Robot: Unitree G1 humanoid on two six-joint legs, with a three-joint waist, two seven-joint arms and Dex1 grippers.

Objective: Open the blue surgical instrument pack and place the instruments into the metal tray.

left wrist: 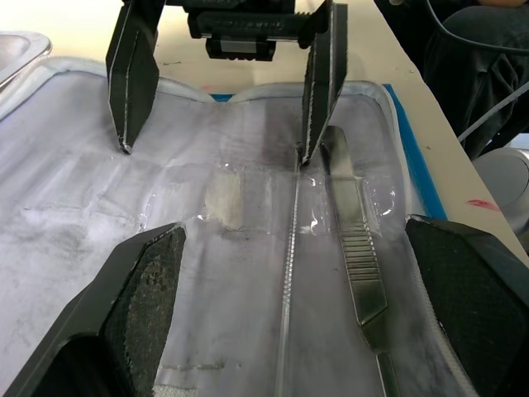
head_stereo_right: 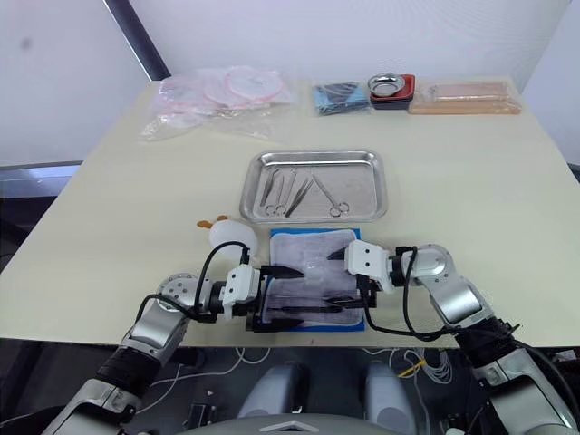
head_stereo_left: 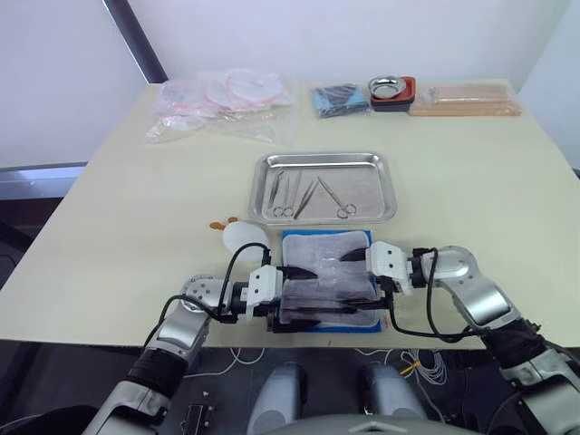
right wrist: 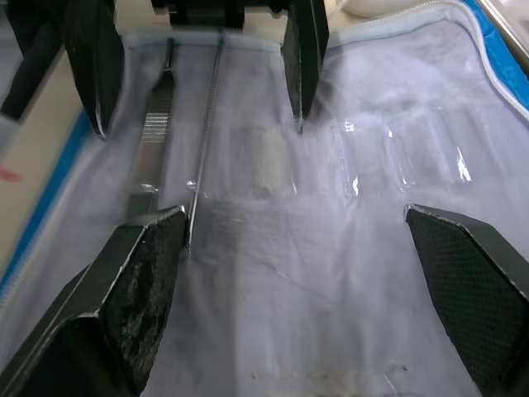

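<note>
My right gripper will grab the thin rod by one end, so the rest of its body is free to go in the metal tray.
The blue surgical instrument pack lies opened flat near the table's front edge, white-grey lining up. Two instruments remain in its clear sleeves: a thin silver rod and a flat ridged handle, both along the side nearest the front edge. My left gripper and right gripper face each other low over the lining, both open and holding nothing. One right fingertip sits at the far end of the thin rod. Behind the pack stands the metal tray with several instruments lying in it.
A white rounded object with orange bits sits beside the pack's left corner. Along the far edge are clear plastic bags, a dark blue cloth bundle, a small metal bowl in a red-black dish and a beige flat package.
</note>
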